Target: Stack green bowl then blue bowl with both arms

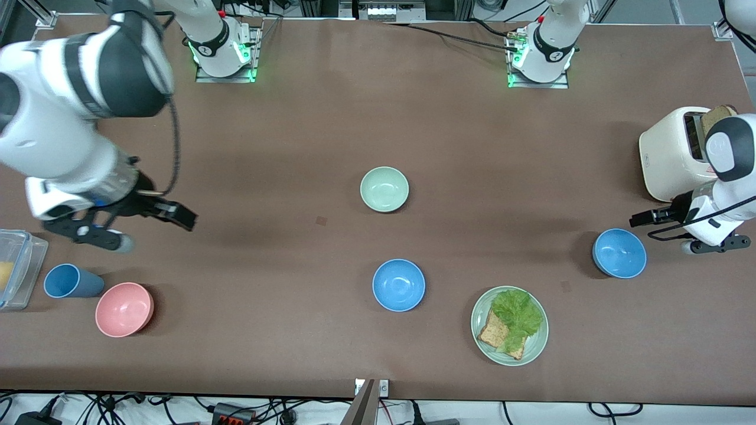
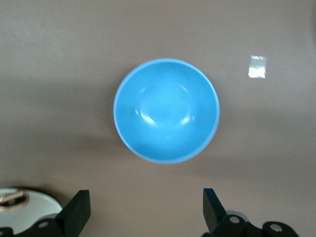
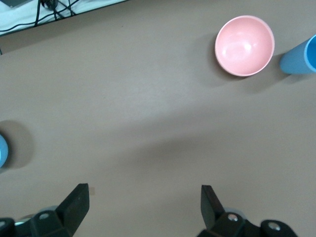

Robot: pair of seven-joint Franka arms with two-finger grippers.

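My left gripper will next grab the second blue bowl by its rim, to stack it on the green bowl.
The pale mint-green bowl (image 1: 384, 189) stands upright mid-table. One blue bowl (image 1: 398, 284) stands nearer the front camera than it. A second blue bowl (image 1: 619, 252) stands toward the left arm's end and fills the middle of the left wrist view (image 2: 166, 110). My left gripper (image 1: 714, 243) hovers just beside this second bowl, open and empty (image 2: 145, 212). My right gripper (image 1: 88, 233) hangs over the table at the right arm's end, open and empty (image 3: 143, 207). An edge of the middle blue bowl (image 3: 2, 150) shows in the right wrist view.
A pink bowl (image 1: 124, 309), a blue cup (image 1: 71, 281) and a clear box (image 1: 15, 268) sit below the right gripper. A green plate (image 1: 534, 348) with lettuce and bread lies near the front edge. A cream toaster (image 1: 670, 153) stands by the left arm.
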